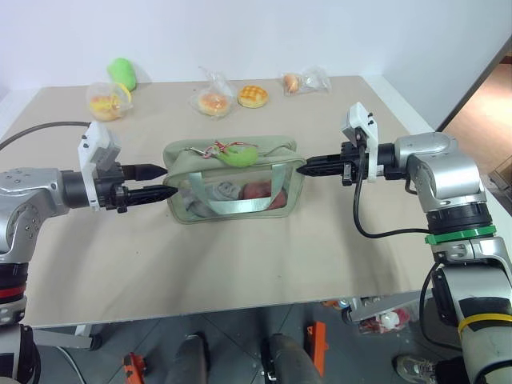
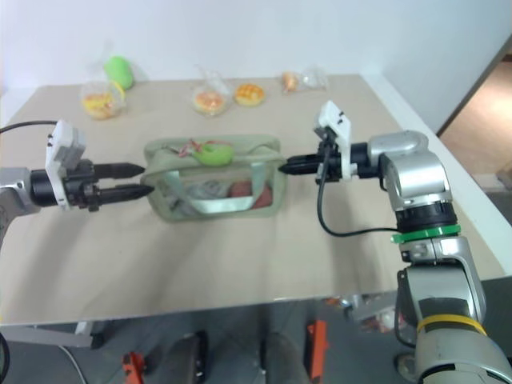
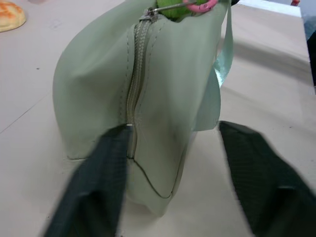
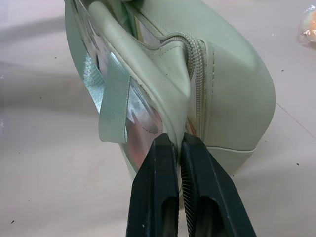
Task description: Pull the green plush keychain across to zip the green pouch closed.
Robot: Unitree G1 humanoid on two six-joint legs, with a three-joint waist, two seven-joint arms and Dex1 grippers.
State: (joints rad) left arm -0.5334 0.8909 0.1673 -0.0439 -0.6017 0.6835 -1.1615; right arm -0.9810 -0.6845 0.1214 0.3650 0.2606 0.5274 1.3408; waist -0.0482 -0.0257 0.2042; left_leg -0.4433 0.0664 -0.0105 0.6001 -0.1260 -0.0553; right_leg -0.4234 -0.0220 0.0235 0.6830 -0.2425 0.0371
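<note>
Next, my left gripper grabs the green pouch by its zipper-seamed end [image 1: 176, 180] [image 3: 143, 113], to steady the pouch for zipping.
The green pouch [image 1: 276, 148] stands mid-table, its clear side window facing me and its handle lying over it. The green plush keychain [image 1: 238, 154] lies on top, near the middle of the zipper, on a pinkish ring [image 3: 200, 6]. My left gripper [image 1: 166, 180] is open at the pouch's left end [image 3: 163, 74]. One finger [image 3: 106, 168] touches the zipper seam and the other stands clear of the fabric. My right gripper [image 1: 302, 170] is shut, its tips pinching the edge of the pouch's right end [image 4: 232, 89].
Bagged buns [image 1: 108, 100] [image 1: 214, 102] [image 1: 302, 81], a loose bun [image 1: 252, 96] and a round green object [image 1: 122, 73] line the back of the table. The table's front edge [image 1: 240, 308] runs well below the pouch.
</note>
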